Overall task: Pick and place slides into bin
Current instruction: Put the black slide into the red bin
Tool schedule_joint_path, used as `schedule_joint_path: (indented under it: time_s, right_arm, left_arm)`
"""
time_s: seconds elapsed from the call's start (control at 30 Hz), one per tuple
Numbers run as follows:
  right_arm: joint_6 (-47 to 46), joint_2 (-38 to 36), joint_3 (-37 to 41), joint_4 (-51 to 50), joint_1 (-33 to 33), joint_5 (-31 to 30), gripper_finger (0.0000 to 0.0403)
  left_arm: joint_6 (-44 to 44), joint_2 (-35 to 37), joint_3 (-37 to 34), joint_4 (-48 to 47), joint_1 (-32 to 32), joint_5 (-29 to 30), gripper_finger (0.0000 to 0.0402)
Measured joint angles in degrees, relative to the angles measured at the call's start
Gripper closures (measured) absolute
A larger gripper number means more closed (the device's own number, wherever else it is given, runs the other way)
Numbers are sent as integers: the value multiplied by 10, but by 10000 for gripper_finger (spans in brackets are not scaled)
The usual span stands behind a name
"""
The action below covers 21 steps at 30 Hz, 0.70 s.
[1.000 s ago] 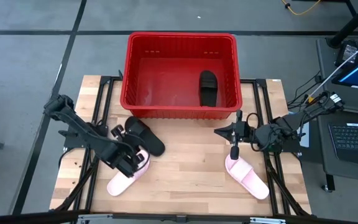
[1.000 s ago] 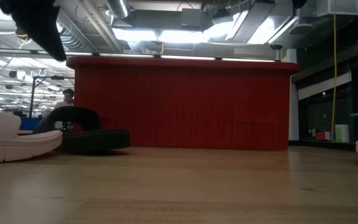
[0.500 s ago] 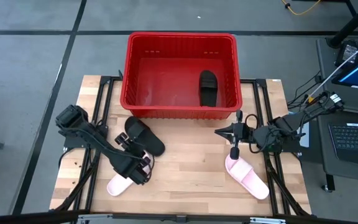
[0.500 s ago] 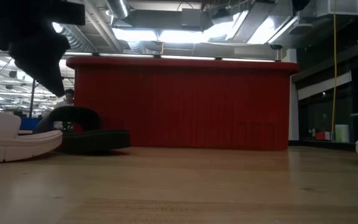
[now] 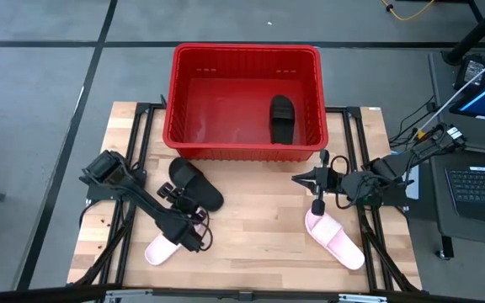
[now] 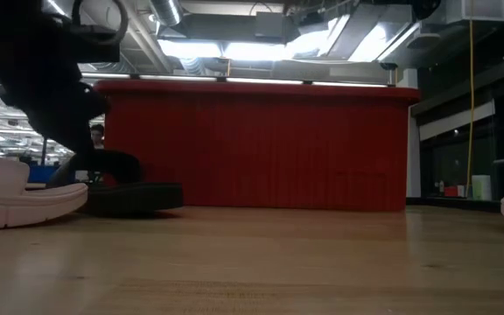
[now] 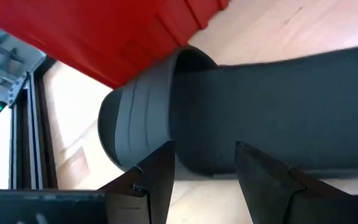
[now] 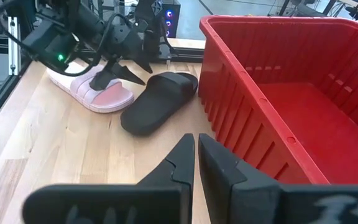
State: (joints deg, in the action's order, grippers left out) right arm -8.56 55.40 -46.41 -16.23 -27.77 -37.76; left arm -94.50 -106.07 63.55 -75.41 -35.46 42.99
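Observation:
Both fingers end beside the footbed (image 7: 266, 115) and would miss the slide now, so my left gripper moves toward the black slide's wide strap (image 7: 151, 109) before it closes.
One black slide (image 5: 282, 118) lies inside the red bin (image 5: 179, 93) at the table's far edge. A second black slide (image 5: 197, 183) rests sole-down on the wood before the bin's left part, with a pink slide (image 5: 162, 247) just nearer. Another pink slide (image 5: 336, 240) lies at the near right. My left gripper (image 5: 183, 204) is open and low at the black slide's near side. In the left wrist view my left gripper (image 7: 204, 149) shows its fingers standing apart before the black slide's sole (image 7: 272, 112); no touch shows. My right gripper (image 5: 295, 178) hovers shut before the bin's right corner.
The bin's ribbed near wall (image 6: 252, 144) rises right behind the black slide (image 6: 122, 185). Bare wood (image 5: 259, 219) lies between the two arms. Black frame rails (image 5: 129, 151) run along the table's sides, and a desk with a laptop (image 5: 478, 189) stands off to the right.
My left arm has come down, and its gripper has sunk toward the black slide on the table while the wrist has turned. Neither gripper has changed its opening. My right arm has kept still, and no slide has moved.

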Motion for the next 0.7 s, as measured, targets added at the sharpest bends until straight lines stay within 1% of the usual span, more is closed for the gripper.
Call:
schedule_joint_path:
  time_s: [0.1,0.2,0.37,0.5,0.7]
  right_arm:
    - [0,0,0,0,0,0,377]
    - [0,0,0,0,0,0,377]
    - [0,0,0,-1,0,0,377]
    - [0,0,0,-6,2,0,377]
    - [2,0,0,-6,2,-1,377]
  left_arm:
    - [-9,-16,0,-11,0,1,240]
    - [-16,-28,0,-36,1,-15,240]
    - [-88,-38,-1,-80,1,-17,240]
    - [-98,-38,-1,-73,1,-16,240]
    - [-94,-38,-1,-36,1,-14,240]
